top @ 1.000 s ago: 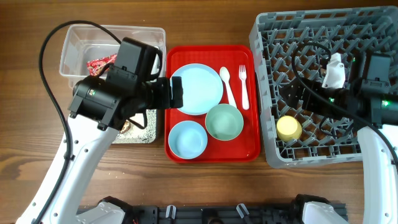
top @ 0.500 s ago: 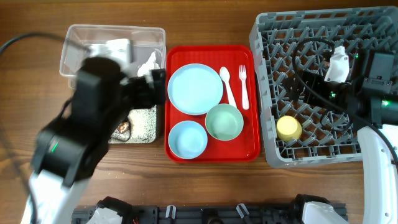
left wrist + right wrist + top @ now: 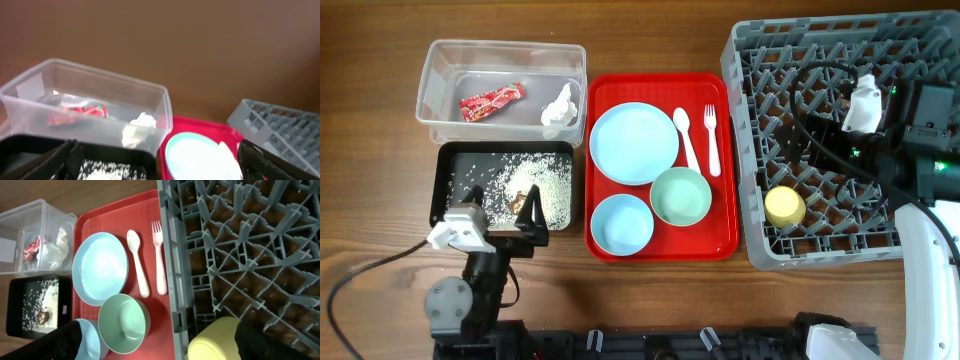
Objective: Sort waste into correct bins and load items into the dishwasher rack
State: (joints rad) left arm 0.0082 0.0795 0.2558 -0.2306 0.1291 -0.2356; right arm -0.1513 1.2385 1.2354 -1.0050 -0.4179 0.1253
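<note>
I should next grab the teal bowl with my right gripper by its rim facing the grey rack, to load it tilted into the dishwasher rack.
The red snack wrapper and white tissue lie in the clear tub. Rice and brown bits lie in the black tray. The pale blue plate, white spoon, fork, teal bowl and blue bowl sit on the red tray. The yellow cup lies in the grey rack. My left gripper is open and empty at the black tray's front edge. My right gripper is open and empty above the rack.
The left wrist view shows the tub, the wrapper, the tissue and the plate. The right wrist view shows the plate, the teal bowl and the cup. Bare wood lies left of the bins.
My left arm has pulled back from over the tub and black tray to the table's front edge, uncovering both bins. My right gripper shifted slightly farther back over the rack.
</note>
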